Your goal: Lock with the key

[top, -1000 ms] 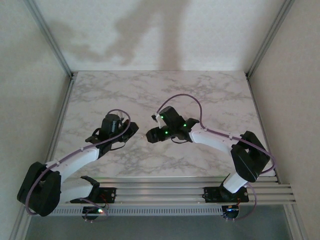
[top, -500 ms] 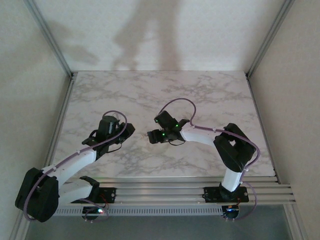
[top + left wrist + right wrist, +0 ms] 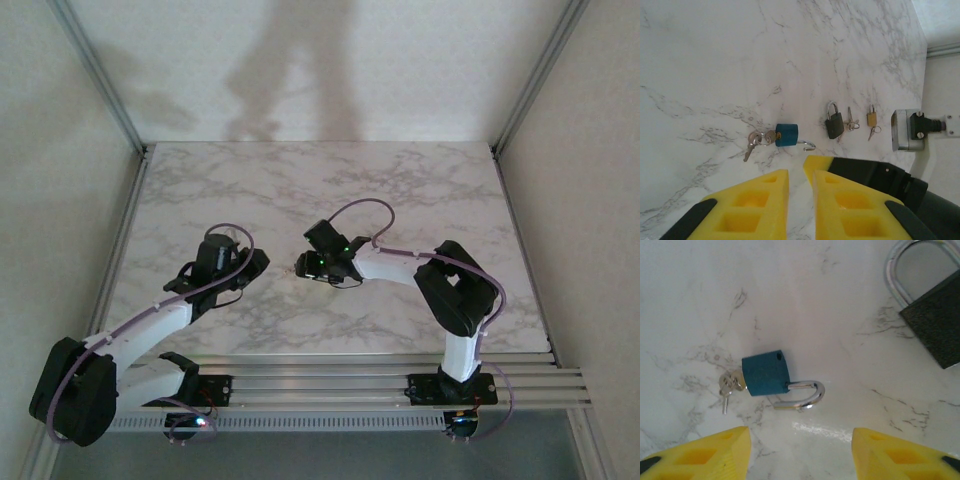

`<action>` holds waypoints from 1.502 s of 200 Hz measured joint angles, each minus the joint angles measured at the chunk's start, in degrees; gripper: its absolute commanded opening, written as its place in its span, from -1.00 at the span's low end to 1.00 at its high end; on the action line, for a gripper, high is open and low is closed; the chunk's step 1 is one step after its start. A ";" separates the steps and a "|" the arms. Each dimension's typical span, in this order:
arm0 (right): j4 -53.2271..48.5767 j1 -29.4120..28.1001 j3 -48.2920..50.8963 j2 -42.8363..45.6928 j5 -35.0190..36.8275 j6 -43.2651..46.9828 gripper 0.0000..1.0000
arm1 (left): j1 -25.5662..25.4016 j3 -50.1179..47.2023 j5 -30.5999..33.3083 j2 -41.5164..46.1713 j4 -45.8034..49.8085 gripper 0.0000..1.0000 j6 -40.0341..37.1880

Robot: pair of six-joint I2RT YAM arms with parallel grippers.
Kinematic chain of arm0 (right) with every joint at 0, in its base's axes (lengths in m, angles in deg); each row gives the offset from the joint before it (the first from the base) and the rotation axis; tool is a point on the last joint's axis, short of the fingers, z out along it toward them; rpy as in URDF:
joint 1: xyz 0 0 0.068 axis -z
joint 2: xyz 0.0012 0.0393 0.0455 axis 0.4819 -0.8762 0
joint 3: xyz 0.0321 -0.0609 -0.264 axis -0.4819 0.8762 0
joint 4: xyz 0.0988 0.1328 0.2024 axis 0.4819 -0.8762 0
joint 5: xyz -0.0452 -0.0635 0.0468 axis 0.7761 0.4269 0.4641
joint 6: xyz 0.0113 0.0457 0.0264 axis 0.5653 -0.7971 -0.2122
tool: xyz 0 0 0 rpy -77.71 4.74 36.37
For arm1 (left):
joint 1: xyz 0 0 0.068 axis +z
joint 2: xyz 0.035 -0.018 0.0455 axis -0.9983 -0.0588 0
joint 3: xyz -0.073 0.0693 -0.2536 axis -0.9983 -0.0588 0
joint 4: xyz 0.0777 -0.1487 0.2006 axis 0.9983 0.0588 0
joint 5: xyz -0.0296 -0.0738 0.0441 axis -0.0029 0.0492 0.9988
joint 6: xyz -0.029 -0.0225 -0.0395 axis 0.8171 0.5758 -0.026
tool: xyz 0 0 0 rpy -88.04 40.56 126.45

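Note:
The padlock's base and the keys need to stay free for locking, so the robot's right gripper will next grab the blue padlock [image 3: 765, 373] by its open shackle [image 3: 805, 396].
The blue padlock [image 3: 765, 373] lies on the marble with its shackle [image 3: 805, 396] swung open. A ring of small silvery keys [image 3: 728, 386] sticks out of its base. My right gripper [image 3: 799, 442] hovers just over it, jaws wide open with nothing between them. My left gripper [image 3: 801, 192] hangs high beside the same blue padlock [image 3: 786, 135], its yellow pads [image 3: 760, 195] a narrow gap apart and empty. Beyond stands a black padlock [image 3: 834, 124] with a thin pale key [image 3: 850, 120] beside it.
A brass padlock [image 3: 871, 117] with its own keys [image 3: 873, 132] lies past the black one. The black padlock [image 3: 936, 325] fills the right wrist view's top right corner. My right arm's wrist camera with its plug [image 3: 907, 131] is further right. Both grippers meet mid-table [image 3: 280, 265].
My right arm folded its elbow leftwards and its gripper dropped closer over the blue padlock, jaws a little narrower. My left gripper's pads parted slightly; that arm barely moved.

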 measured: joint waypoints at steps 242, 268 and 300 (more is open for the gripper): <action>2.69 2.51 -3.67 -5.95 -0.76 -6.73 -0.75 | 0.68 -2.32 -0.37 0.83 -0.37 -0.53 0.20; 3.04 2.60 -3.76 -5.95 -0.74 -6.40 -0.82 | 0.68 -3.21 -0.50 0.83 -0.98 -0.41 0.24; 3.37 2.60 -3.76 -5.95 -0.81 -6.03 -0.90 | 0.74 -4.24 -0.87 0.81 -1.84 -0.31 0.26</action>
